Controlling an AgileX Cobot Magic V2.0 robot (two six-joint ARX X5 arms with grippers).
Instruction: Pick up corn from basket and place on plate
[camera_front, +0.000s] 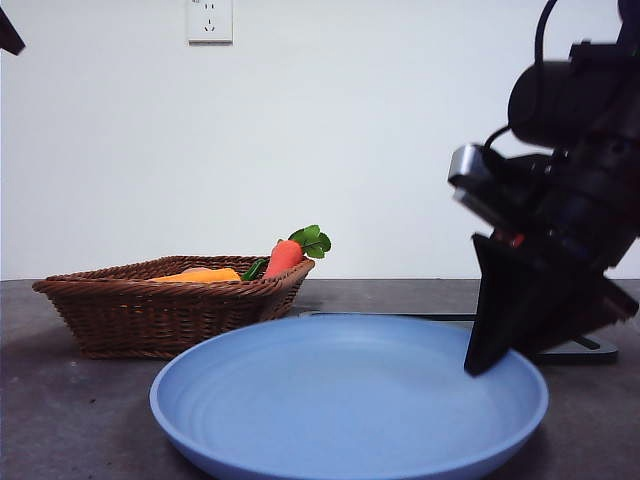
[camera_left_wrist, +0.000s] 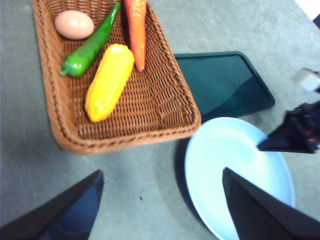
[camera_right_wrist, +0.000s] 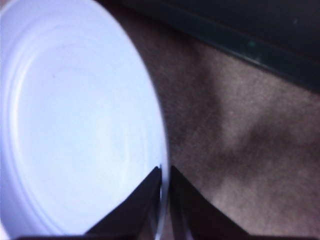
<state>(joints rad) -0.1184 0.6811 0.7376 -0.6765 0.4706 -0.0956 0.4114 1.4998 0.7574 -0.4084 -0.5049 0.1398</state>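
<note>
My left gripper should next grab the corn around its middle (camera_left_wrist: 109, 82) to keep both ends level. The corn is a long cob (camera_left_wrist: 102, 102) lying flat.
The corn (camera_left_wrist: 110, 82), a ribbed yellow cob, lies flat in the brown wicker basket (camera_left_wrist: 150, 115); the front view shows only its top (camera_front: 200, 275) over the basket's wall (camera_front: 150, 310). The light-blue plate (camera_front: 340, 400) sits on the table in front of the basket. My right gripper (camera_right_wrist: 165, 172) is shut on the plate's rim (camera_right_wrist: 161, 150), one jaw inside and one outside; the front view shows it (camera_front: 485, 360) at the plate's right edge. My left gripper (camera_left_wrist: 162, 171) hangs open and empty high above the table, off to the left and in front of the basket.
Beside the corn in the basket lie a carrot (camera_left_wrist: 136, 30), a green pepper (camera_left_wrist: 92, 45) and an egg-like pinkish item (camera_left_wrist: 74, 24). A flat dark tray (camera_left_wrist: 225, 82) lies behind the plate. A black tip of the left arm (camera_front: 10, 35) shows at the top corner.
</note>
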